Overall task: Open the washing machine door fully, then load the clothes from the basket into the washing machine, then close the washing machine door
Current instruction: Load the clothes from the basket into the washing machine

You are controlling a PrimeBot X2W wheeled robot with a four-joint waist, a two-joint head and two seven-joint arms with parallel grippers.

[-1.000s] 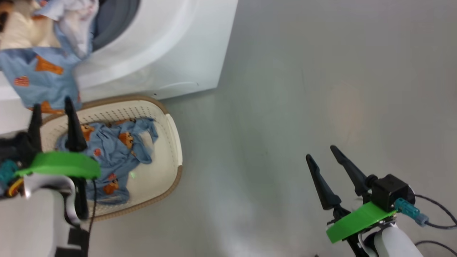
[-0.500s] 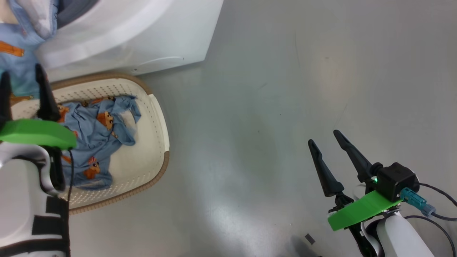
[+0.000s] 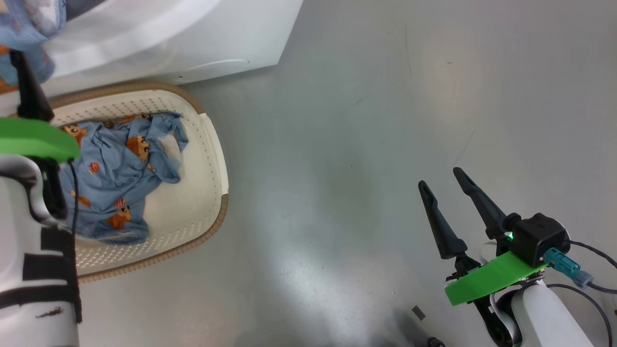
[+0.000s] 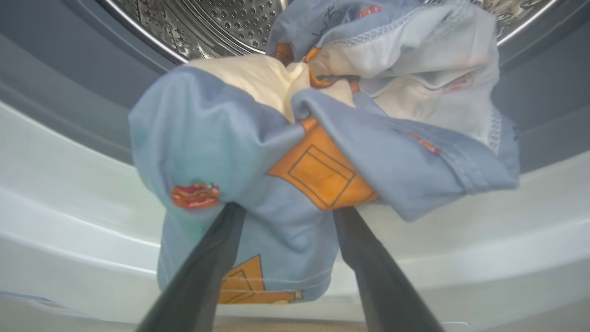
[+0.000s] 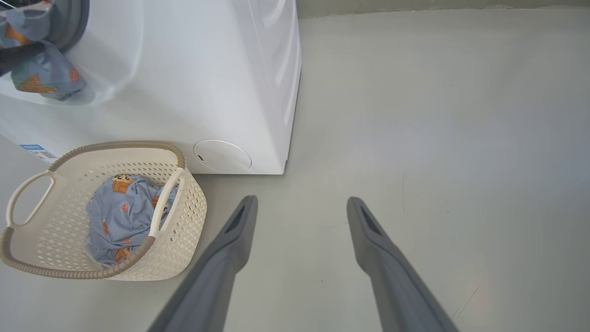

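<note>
I should next use my left gripper to grab the piece of clothes by its bunched fold (image 4: 283, 207) beside the orange print, so I can load it. The hem (image 4: 296, 283) hangs loosely over the machine's edge.
One piece of the clothes (image 4: 295, 152), light blue with orange prints, hangs over the lip of the washing machine (image 3: 193, 43) below the steel drum (image 4: 221, 23). My left gripper (image 4: 288, 210) is open, its fingertips up against this hanging cloth. More blue clothes (image 3: 120, 178) lie in the cream basket (image 3: 212, 140) on the floor in front of the machine. Over the bare floor to the right, my right gripper (image 3: 441, 180) is open and holds nothing. The washing machine door is out of view.
Grey floor (image 3: 361, 144) stretches right of the machine and basket. The right wrist view shows the machine's white side (image 5: 276, 92), a round cover (image 5: 222, 157) low on its front, and the basket's handles (image 5: 27, 193).
The head camera has shifted, sliding the scene up and left. My left gripper has moved further toward the machine opening, away from the basket. The right gripper has stayed put, open.
</note>
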